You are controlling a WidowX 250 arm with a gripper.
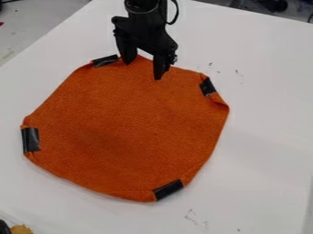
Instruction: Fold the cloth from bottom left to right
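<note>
My gripper is going to fold the cloth across toward its opposite edge, so it needs to grip the cloth's black-taped corner next.
The black gripper point(144, 71) hangs over the top edge of the cloth, its two fingers spread apart with nothing between them. Below it the orange cloth point(122, 123) lies spread out flat on the white table. Black tape marks each of its corners: at the upper left, upper right, far left and lower right. The right corner near the tape is slightly creased. Whether the fingertips touch the cloth I cannot tell.
The white table point(263, 132) extends around the cloth, with small dark marks on its surface. A yellowish-brown object point(21, 229) and a dark round item sit at the bottom left corner. Dark items lie beyond the table's far edge.
</note>
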